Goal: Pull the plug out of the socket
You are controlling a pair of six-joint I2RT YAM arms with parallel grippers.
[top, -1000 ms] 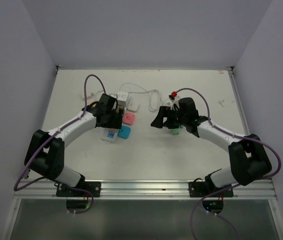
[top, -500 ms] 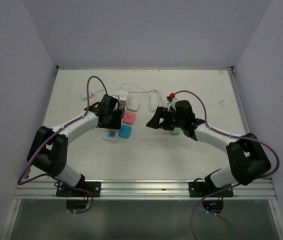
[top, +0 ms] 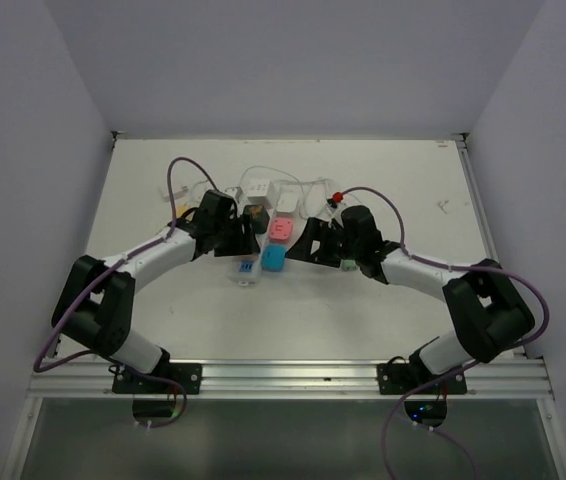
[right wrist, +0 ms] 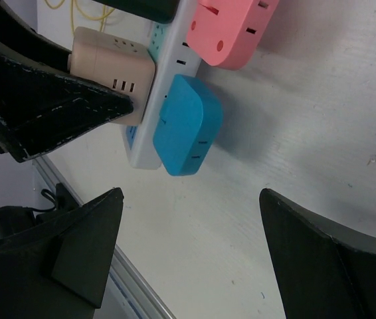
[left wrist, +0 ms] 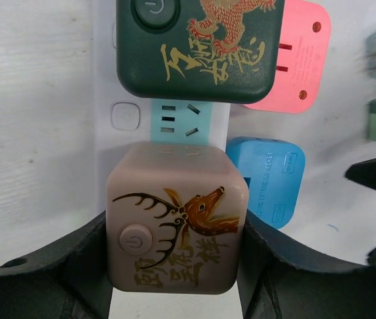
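My right gripper should next grab the blue adapter (top: 274, 258) (right wrist: 187, 126) across its broad sides, which leaves its side facing the strip free, and pull it off the socket.
The white power strip (top: 246, 272) lies at mid-table with pastel outlets (left wrist: 178, 123). A beige cube plug with a deer print (left wrist: 177, 226) sits on it, and a dark green cube plug (left wrist: 200, 46) sits above that. A pink adapter (left wrist: 294, 60) and a blue adapter (left wrist: 268, 179) stick out of the strip's right side. My left gripper (left wrist: 177, 239) is shut on the beige cube, one finger (left wrist: 88, 256) on each side. My right gripper (right wrist: 190, 194) is open and empty, just right of the blue adapter (right wrist: 187, 126) and apart from it.
A small white cube adapter (top: 260, 188) and a thin white cord (top: 308, 190) lie behind the strip. A mint green block (top: 347, 264) sits under the right arm. A yellow wire (right wrist: 82, 8) lies past the strip.
Both arms have closed in on the table's middle. The strip has shifted right with my left gripper. My right gripper has moved left, close to the blue adapter.
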